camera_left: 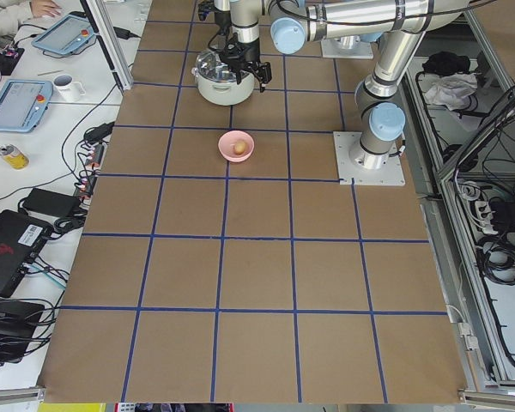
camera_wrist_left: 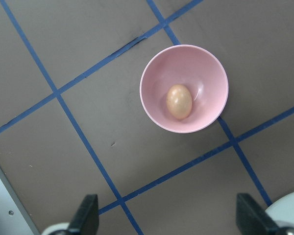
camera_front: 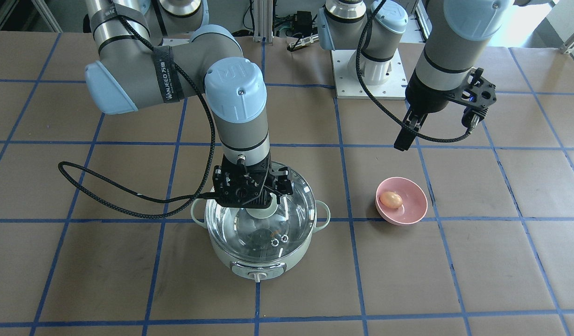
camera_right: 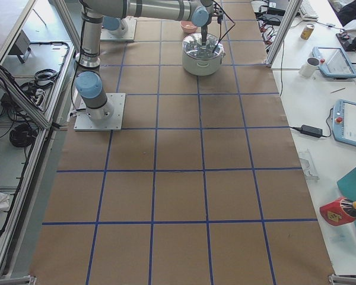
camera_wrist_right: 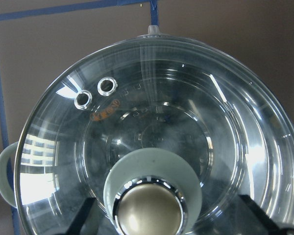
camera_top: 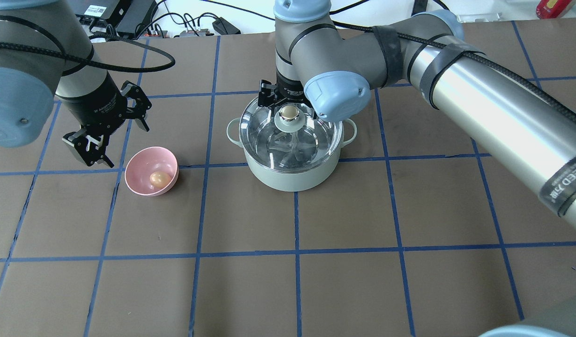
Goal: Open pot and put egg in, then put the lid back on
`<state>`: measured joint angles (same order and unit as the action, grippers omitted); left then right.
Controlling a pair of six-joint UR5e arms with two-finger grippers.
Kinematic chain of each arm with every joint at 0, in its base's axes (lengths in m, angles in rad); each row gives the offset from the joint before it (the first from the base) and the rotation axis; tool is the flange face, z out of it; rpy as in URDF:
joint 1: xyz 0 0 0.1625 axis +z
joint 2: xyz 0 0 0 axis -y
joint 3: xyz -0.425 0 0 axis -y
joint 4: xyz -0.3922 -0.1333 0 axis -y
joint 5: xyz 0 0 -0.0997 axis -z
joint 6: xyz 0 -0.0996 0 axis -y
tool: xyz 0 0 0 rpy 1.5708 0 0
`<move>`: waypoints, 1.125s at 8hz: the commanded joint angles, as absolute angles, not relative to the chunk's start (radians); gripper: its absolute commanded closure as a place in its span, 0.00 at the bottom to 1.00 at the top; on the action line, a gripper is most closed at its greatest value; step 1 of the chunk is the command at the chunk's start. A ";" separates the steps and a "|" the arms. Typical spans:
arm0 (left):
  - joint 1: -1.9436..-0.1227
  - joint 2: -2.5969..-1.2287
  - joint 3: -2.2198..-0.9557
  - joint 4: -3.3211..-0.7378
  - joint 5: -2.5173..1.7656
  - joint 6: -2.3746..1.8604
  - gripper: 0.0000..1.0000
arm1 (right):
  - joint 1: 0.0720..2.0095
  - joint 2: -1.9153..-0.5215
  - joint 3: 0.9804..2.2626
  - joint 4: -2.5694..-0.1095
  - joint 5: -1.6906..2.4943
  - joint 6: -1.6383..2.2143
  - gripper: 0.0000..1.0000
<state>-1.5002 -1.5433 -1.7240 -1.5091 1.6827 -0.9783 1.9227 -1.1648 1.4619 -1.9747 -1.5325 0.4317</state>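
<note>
The glass lid is wider than the right gripper's fingers can open, so the right gripper next needs to grab it by its narrow beige knob to open the pot.
The pale mint-green pot (camera_front: 259,267) stands on the table with the clear glass lid (camera_front: 287,224) on it. My right gripper (camera_front: 255,198) is open, its jaws either side of the lid's beige knob (camera_wrist_right: 148,211), not closed on it. The tan egg (camera_front: 390,199) lies in a small pink bowl (camera_front: 413,207) beside the pot. My left gripper (camera_front: 405,137) is open and empty, hovering above the table just behind the bowl. The left wrist view looks down on the egg (camera_wrist_left: 179,101) in the bowl (camera_wrist_left: 206,68).
The table is covered in brown paper with a blue tape grid (camera_top: 295,255). The left arm's white base plate (camera_front: 368,74) sits at the back. The pot's control knob (camera_front: 259,276) faces away from the robot. Benches with tablets and cables flank the table ends.
</note>
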 commanded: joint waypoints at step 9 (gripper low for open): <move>-1.336 -1.715 -1.804 -1.285 1.526 -0.966 0.00 | 1.908 -1.237 1.417 -1.852 -1.493 0.329 1.00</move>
<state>-1.3398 -1.6883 -1.7847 -1.2915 1.5306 -0.9255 1.9230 -1.1795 1.4307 -1.9317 -1.4910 0.4007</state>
